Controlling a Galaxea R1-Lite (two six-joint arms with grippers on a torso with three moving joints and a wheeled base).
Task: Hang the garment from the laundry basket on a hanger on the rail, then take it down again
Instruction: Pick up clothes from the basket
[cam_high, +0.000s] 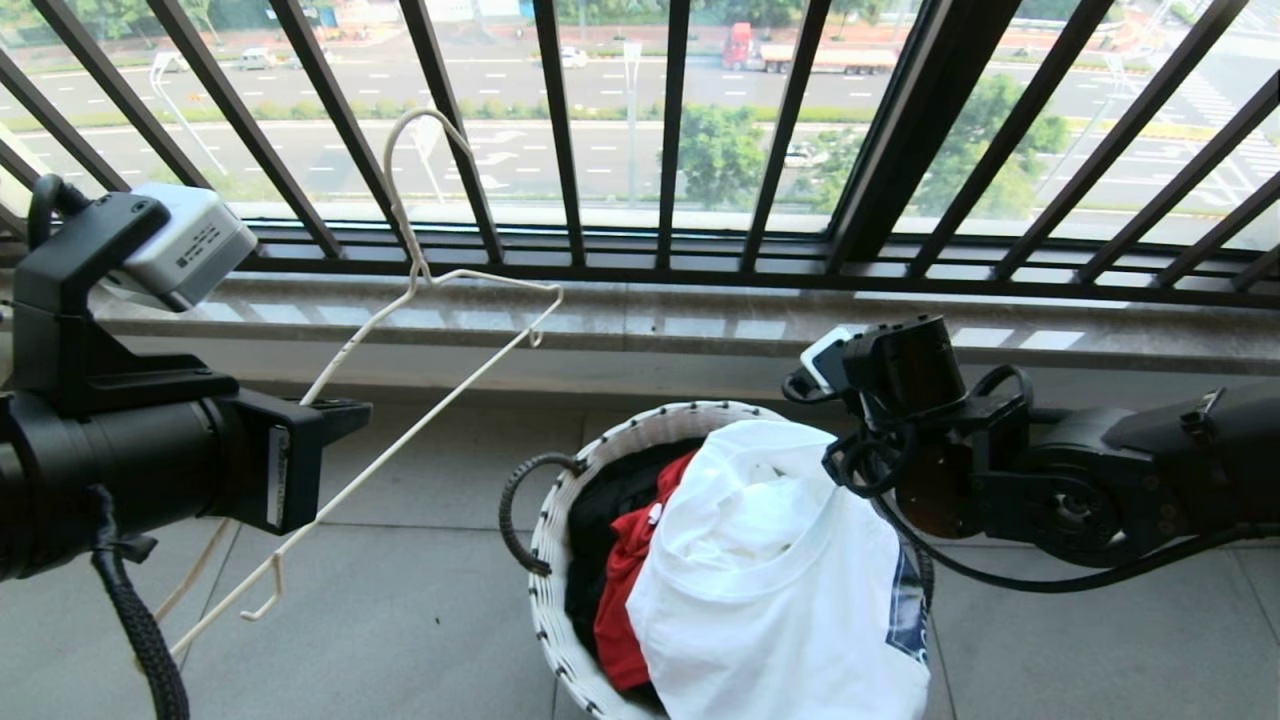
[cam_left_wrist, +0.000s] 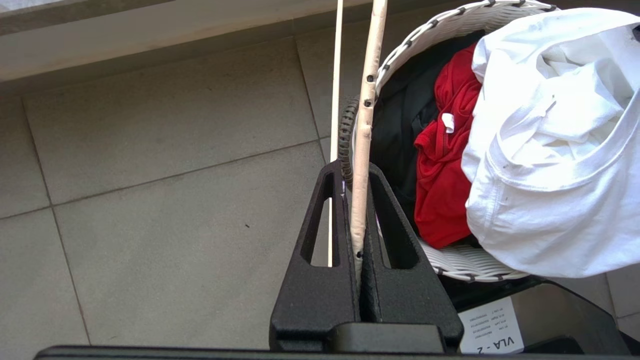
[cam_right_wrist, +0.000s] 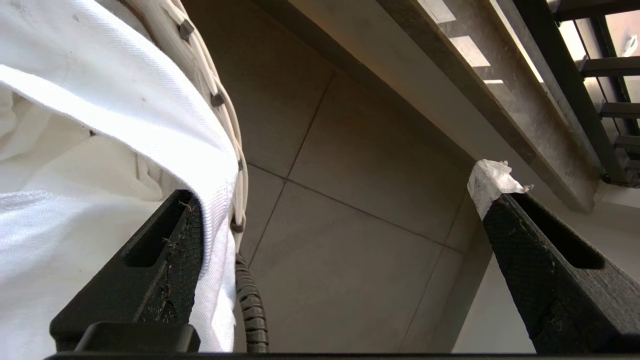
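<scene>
My right gripper should next grab the white garment (cam_high: 770, 590) by the edge of its opening (cam_high: 821, 456) to hang it on the hanger.
The white garment (cam_high: 770, 590) is heaped on the laundry basket (cam_high: 600, 450) and spills over its near side. Low on the left, my left gripper (cam_high: 345, 410) is shut on the beige wire hanger (cam_high: 420, 290), which tilts with its hook up by the window bars. In the left wrist view the hanger (cam_left_wrist: 367, 100) runs between the shut fingers of the left gripper (cam_left_wrist: 356, 170). My right gripper (cam_right_wrist: 340, 200) stands wide open at the basket's far right rim (cam_right_wrist: 220, 100), one finger against the garment (cam_right_wrist: 75, 150), the other over the floor. The rail is out of view.
A red garment (cam_high: 625, 600) and a black one (cam_high: 610, 510) lie in the basket under the white shirt. Behind it run a stone sill (cam_high: 700, 330) and the black barred window railing (cam_high: 670, 150). Grey floor tiles (cam_high: 420, 600) surround the basket. White wadding (cam_right_wrist: 492, 180) caps one right finger.
</scene>
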